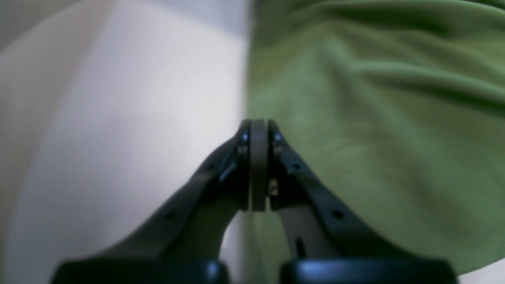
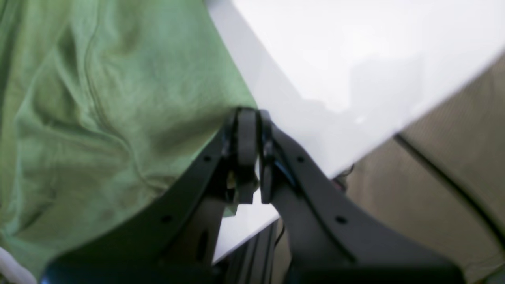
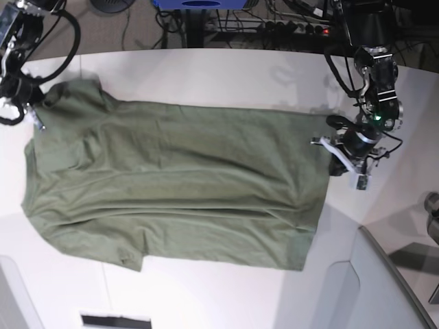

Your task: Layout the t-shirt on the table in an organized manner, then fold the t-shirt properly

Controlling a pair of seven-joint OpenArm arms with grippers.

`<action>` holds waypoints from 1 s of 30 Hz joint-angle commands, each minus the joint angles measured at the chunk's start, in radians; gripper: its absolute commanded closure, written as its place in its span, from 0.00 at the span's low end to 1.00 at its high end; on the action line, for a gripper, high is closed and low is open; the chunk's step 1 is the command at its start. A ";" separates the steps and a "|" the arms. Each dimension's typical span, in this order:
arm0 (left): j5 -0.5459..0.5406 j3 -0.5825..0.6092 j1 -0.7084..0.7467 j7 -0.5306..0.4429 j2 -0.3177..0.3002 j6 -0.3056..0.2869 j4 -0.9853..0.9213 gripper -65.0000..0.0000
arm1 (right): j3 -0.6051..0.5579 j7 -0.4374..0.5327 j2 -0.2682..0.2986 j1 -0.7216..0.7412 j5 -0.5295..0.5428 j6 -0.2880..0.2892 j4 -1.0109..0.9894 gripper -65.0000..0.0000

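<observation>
The t-shirt's pinched edge is short of the back of the table in the base view. My right gripper should keep holding the t-shirt until the t-shirt's corner lies farther back.
The olive-green t-shirt lies spread across the white table, wrinkled, with its lower corner folded near the front. In the base view my left gripper sits at the shirt's right edge. The left wrist view shows the left gripper shut on nothing, right at the t-shirt's straight edge over the table. My right gripper is at the shirt's far-left upper corner. In the right wrist view the right gripper is shut on the edge of the t-shirt, beside the table.
A grey-white raised panel with a dark rim stands at the front right, and another panel at the front left. Cables and a power strip lie behind the table. The table's edge and the floor are close to the right gripper.
</observation>
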 commanded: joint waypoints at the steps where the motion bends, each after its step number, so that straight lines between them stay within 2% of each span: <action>1: -0.006 0.008 -0.013 -0.020 -0.012 0.003 0.009 1.00 | 0.012 0.010 0.003 0.003 0.002 0.003 0.019 1.00; 6: -0.006 0.080 -0.021 -0.020 -0.012 0.003 0.007 1.00 | 0.027 -0.010 -0.058 -0.026 0.020 0.003 0.029 1.00; 9: -0.006 0.095 -0.030 -0.020 -0.012 0.003 0.007 1.00 | 0.040 -0.033 -0.077 -0.055 0.106 0.003 0.039 1.00; 11: -0.006 0.095 -0.031 -0.020 -0.012 0.003 0.007 1.00 | 0.104 -0.030 -0.089 -0.069 0.189 0.002 0.043 1.00; 13: -0.006 0.092 -0.031 -0.020 -0.012 0.003 0.006 1.00 | 0.156 -0.030 -0.091 -0.069 0.217 0.002 0.043 0.99; 19: -0.006 0.097 -0.035 -0.022 -0.027 0.003 -0.049 1.00 | 0.176 -0.039 -0.086 -0.069 0.158 -0.003 0.098 0.70; 21: -0.006 0.097 -0.035 -0.022 -0.030 0.003 -0.049 1.00 | 0.176 -0.032 -0.092 -0.077 0.125 -0.003 0.138 0.65; 24: -0.006 0.087 -0.033 -0.023 -0.035 0.003 -0.054 1.00 | 0.175 0.001 -0.100 -0.083 0.105 0.000 0.210 0.64; 27: -0.008 0.087 -0.031 -0.023 -0.035 0.003 -0.054 1.00 | 0.124 0.054 -0.081 -0.074 0.102 0.015 0.209 0.65; 29: -0.011 0.097 -0.024 -0.023 -0.033 0.003 -0.048 1.00 | 0.043 0.068 -0.032 -0.054 0.100 0.065 0.167 0.67; 30: -0.009 0.098 -0.021 -0.023 -0.027 0.003 -0.045 1.00 | -0.003 0.074 -0.009 -0.047 0.100 0.086 0.124 0.73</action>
